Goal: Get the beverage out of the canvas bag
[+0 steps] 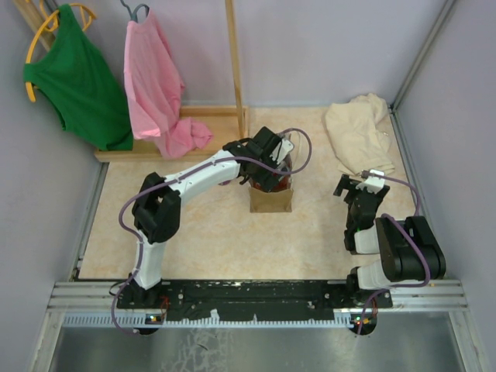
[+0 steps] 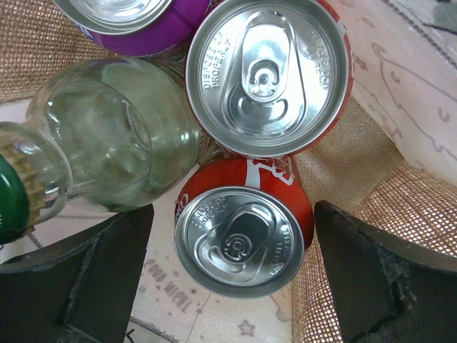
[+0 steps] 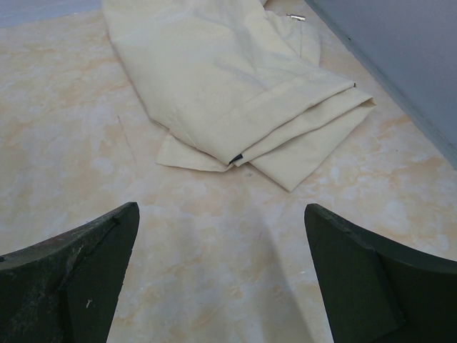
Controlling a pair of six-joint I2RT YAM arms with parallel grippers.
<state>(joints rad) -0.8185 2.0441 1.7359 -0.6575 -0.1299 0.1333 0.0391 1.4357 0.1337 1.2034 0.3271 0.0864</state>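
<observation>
My left gripper's fingers are open with a gap beside the can. The nearer red can (image 2: 241,232) would stay in the canvas bag if I lifted that gripper now.
The small tan canvas bag (image 1: 270,198) stands upright mid-table; its woven wall (image 2: 400,207) shows in the left wrist view. Inside stand a red can (image 2: 241,232), a second red can (image 2: 268,71), a purple can (image 2: 139,25) and a clear glass bottle (image 2: 114,132) with a green cap. My left gripper (image 1: 271,159) is over the bag's mouth, open (image 2: 234,275), its fingers on either side of the nearer red can without touching it. My right gripper (image 1: 358,186) is open and empty (image 3: 221,275) above bare table at the right.
A folded beige cloth heap (image 1: 358,133) lies at the back right, also in the right wrist view (image 3: 235,78). A wooden rack (image 1: 232,70) at the back holds a pink garment (image 1: 159,85) and a green one (image 1: 77,74). Grey walls enclose the table.
</observation>
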